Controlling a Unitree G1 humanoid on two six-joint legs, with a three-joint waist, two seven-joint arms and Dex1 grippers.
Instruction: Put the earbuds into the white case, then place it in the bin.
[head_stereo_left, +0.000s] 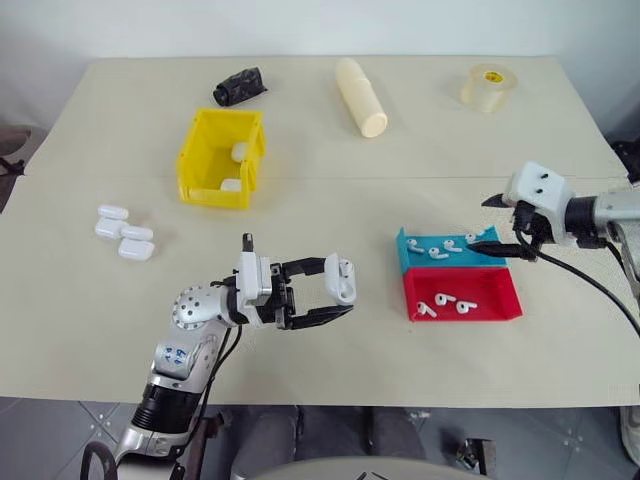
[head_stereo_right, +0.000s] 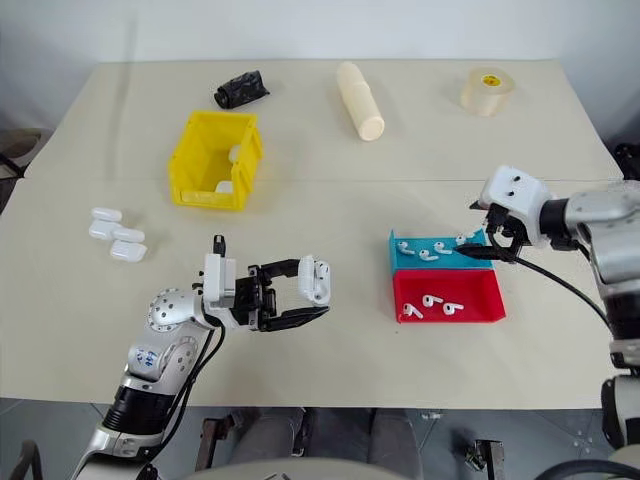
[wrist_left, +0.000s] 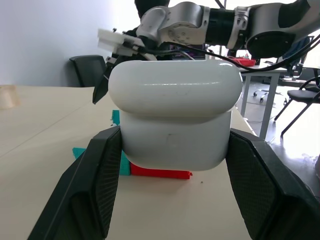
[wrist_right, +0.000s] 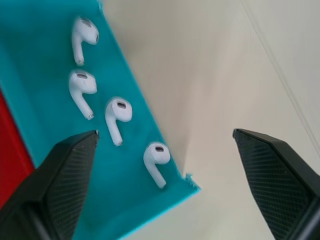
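My right gripper comes down, before it closes on the earbud (head_stereo_left: 470, 239) in the teal tray (head_stereo_left: 405, 255), since the gripper's fingers hang wide above the earbud.
My left gripper (head_stereo_left: 340, 288) is shut on the white case (head_stereo_left: 341, 279), holding it just above the table's near middle; in the left wrist view the case (wrist_left: 175, 115) sits between both black fingers (wrist_left: 95, 185). Several earbuds (head_stereo_left: 440, 248) lie in the teal tray (head_stereo_left: 405, 255), and others (head_stereo_left: 445, 300) in the red tray (head_stereo_left: 505, 305). My right gripper (head_stereo_left: 497, 225) hangs open over the teal tray's right end, above the earbuds (wrist_right: 82, 85) with nothing between its fingers. The yellow bin (head_stereo_left: 205, 165) stands at the back left.
The bin holds two white cases (head_stereo_left: 238, 152). Several spare cases (head_stereo_left: 122, 232) lie at the left. Along the far edge are a black wad (head_stereo_left: 240, 86), a cream cylinder (head_stereo_left: 360, 95) and a tape roll (head_stereo_left: 488, 87).
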